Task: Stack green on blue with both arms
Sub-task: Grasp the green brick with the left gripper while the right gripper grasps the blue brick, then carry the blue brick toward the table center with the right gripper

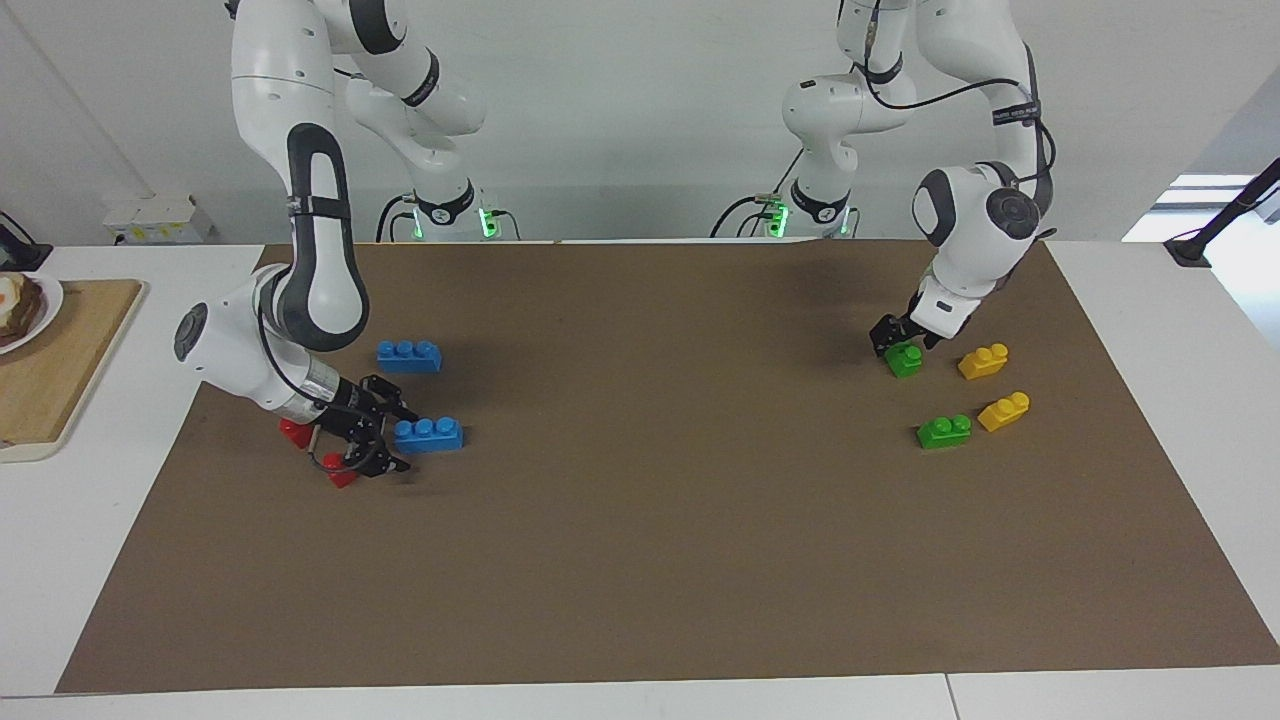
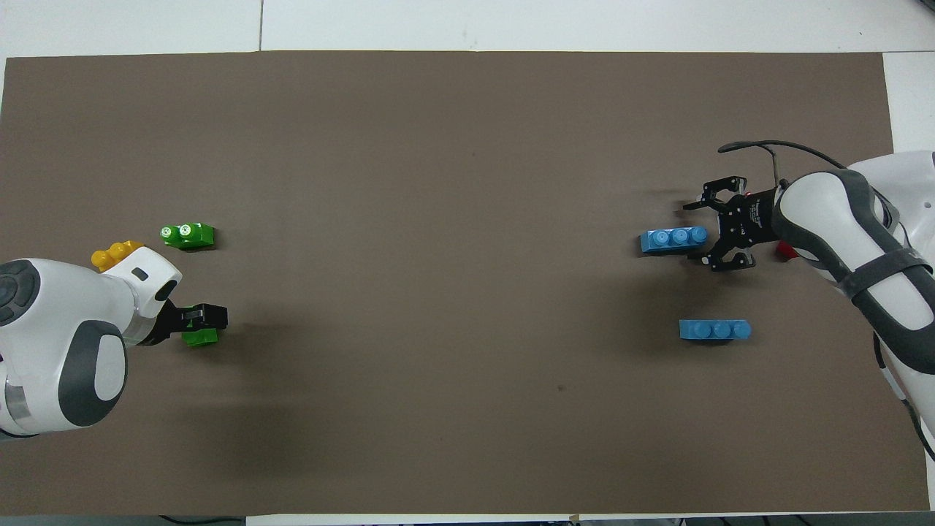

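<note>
My right gripper grips the blue brick farther from the robots by its end nearest the red bricks next, to stack green on blue.
Two blue three-stud bricks lie toward the right arm's end of the mat. My right gripper is open and low, its fingers at either side of the end of the blue brick farther from the robots. The other blue brick lies nearer to the robots. Toward the left arm's end, my left gripper is down on a green two-stud brick that rests on the mat. A second green brick lies farther from the robots.
Two yellow bricks lie beside the green ones; one shows in the overhead view. Two red bricks lie under the right wrist. A wooden board and a plate of food stand off the mat.
</note>
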Motion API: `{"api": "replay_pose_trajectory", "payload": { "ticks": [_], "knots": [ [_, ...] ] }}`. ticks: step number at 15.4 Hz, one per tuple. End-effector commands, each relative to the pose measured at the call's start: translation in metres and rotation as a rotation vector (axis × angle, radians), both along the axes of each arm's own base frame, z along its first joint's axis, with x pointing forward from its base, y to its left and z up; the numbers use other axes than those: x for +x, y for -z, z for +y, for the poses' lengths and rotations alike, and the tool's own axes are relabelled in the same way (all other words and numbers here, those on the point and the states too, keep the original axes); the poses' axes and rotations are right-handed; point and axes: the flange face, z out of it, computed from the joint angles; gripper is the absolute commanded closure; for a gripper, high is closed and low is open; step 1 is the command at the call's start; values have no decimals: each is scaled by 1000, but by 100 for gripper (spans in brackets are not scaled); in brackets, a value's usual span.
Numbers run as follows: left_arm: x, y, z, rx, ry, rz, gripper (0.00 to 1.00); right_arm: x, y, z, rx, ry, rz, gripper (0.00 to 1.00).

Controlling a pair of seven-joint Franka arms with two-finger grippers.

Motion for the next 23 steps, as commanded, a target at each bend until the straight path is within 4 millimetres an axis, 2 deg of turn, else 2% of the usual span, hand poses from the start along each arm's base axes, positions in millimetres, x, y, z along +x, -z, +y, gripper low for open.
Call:
{"api": "replay_pose_trajectory", "payload": {
  "ticks": [1,3,4,5,6,7,8,9,10,12,14,16,18,19,23],
  "knots": [
    [-6,6,0,10,-20,-7,0,-2,4,-4,22,10,-22,17],
    [-8,9,-1,11,-33,-1,2,-1,2,0,40,18,-22,20],
    [-8,8,-2,11,-31,-3,5,-1,2,2,45,18,-20,24],
    [-9,8,-2,12,-33,-1,11,0,1,2,45,16,-22,31],
    [-9,9,-3,12,-34,1,15,1,1,2,45,16,-24,42],
    [-8,9,-3,12,-34,1,24,1,0,3,47,12,-24,53],
    [-8,8,-3,12,-39,-2,45,1,-1,2,50,6,-24,72],
    [-8,8,-2,13,-45,1,81,3,-3,3,53,-4,-28,99],
    [-9,9,-4,12,-39,5,100,3,-5,3,58,-30,-38,100],
    [-4,5,-5,13,-42,-4,100,7,-11,1,62,-57,-59,100],
    [15,-17,-7,13,-55,-1,100,24,-44,12,100,-77,-59,100],
    [29,-48,-10,9,-88,15,100,40,-75,29,116,-18,-29,100],
    [41,-71,-30,16,-134,9,100,54,-104,71,118,-1,-29,100],
    [43,-75,-37,17,-145,3,100,58,-114,89,123,32,-10,100],
    [44,-76,-40,15,-141,-11,100,54,-139,205,160,118,31,100]
  ]
}}
